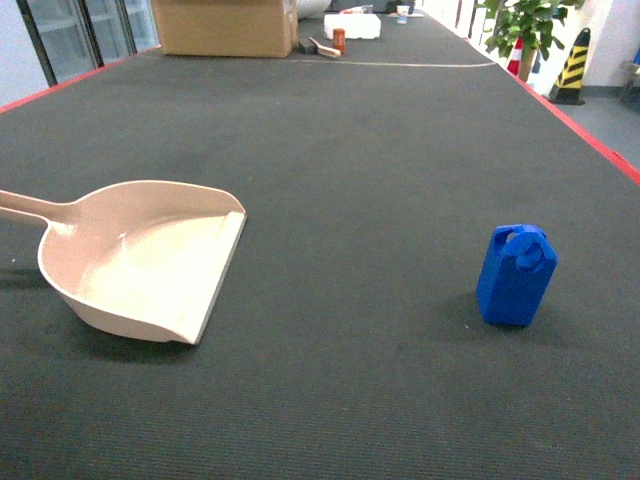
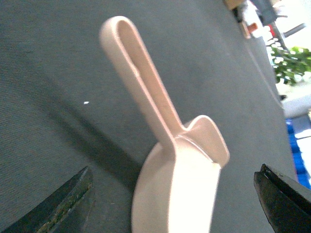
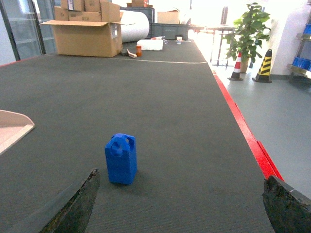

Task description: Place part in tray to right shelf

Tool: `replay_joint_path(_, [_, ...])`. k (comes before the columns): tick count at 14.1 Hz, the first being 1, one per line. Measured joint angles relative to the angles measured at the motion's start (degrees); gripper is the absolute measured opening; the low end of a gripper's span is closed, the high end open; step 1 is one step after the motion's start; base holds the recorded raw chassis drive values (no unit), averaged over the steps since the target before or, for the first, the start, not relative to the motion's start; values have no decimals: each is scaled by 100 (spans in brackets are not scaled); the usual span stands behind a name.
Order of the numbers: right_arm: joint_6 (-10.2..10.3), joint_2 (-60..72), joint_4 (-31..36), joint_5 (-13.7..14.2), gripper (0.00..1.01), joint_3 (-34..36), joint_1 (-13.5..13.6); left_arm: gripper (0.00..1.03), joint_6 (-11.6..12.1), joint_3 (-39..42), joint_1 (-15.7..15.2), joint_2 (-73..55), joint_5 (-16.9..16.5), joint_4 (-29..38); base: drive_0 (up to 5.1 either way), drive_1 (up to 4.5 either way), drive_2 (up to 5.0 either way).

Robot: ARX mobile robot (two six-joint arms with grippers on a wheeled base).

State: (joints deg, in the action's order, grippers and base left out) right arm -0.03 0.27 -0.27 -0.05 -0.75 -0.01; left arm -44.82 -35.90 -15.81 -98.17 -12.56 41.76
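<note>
My left gripper grabs the tray by its handle (image 1: 30, 207) next, so that the tray's open front stays free to receive the blue part.
The beige tray (image 1: 150, 265) lies on the dark mat at the left, its handle running off the left edge and its open front facing right. The blue part (image 1: 517, 275) stands upright on the mat at the right, well apart from the tray. Neither gripper shows in the head view. In the left wrist view my left gripper (image 2: 175, 204) is open, its jaws wide either side of the tray (image 2: 180, 184) below it. In the right wrist view my right gripper (image 3: 182, 196) is open and empty, with the part (image 3: 121, 159) ahead and to the left. The right shelf shows at the right edge of the right wrist view.
A red edge (image 1: 590, 130) borders the mat on the right, with floor beyond. Cardboard boxes (image 1: 225, 25), a white box (image 1: 352, 25) and small items sit at the far end. A plant (image 3: 248, 31) and striped cones (image 3: 265, 65) stand off the mat at the right.
</note>
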Motion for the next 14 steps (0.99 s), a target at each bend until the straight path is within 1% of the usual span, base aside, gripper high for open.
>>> replay_joint_path(1, [0, 0, 0, 0, 98, 0, 0, 98, -173, -4, 68, -166, -205, 612, 0, 0, 0])
replay_joint_path(2, [0, 0, 0, 0, 98, 0, 0, 98, -487, -841, 225, -1154, -105, 654, 0, 0, 0])
replay_joint_path(3, [0, 0, 2, 0, 98, 0, 0, 98, -605, -1121, 225, -1469, -103, 610, 0, 0, 0])
replay_joint_path(4, [0, 0, 0, 0, 98, 0, 0, 98, -627, -1375, 192, -1696, -90, 614, 0, 0, 0])
replay_joint_path(6, [0, 0, 2, 0, 98, 0, 0, 98, -769, -1921, 129, -2057, -48, 627, 0, 0, 0])
replay_joint_path(9, [0, 0, 2, 0, 98, 0, 0, 98, -927, -2524, 57, -2570, 0, 549, 0, 0, 0])
replay_joint_path(10, [0, 0, 0, 0, 98, 0, 0, 98, -970, -2708, 20, -2706, -42, 566, 0, 0, 0])
replay_joint_path(11, [0, 0, 0, 0, 98, 0, 0, 89, -1016, -2830, -4, -2798, -105, 590, 0, 0, 0])
replay_joint_path(12, [0, 0, 0, 0, 98, 0, 0, 77, -1027, -2830, -7, -2855, -188, 697, 0, 0, 0])
replay_joint_path(14, [0, 0, 0, 0, 98, 0, 0, 52, -1110, -2828, -20, -2981, -236, 804, 0, 0, 0])
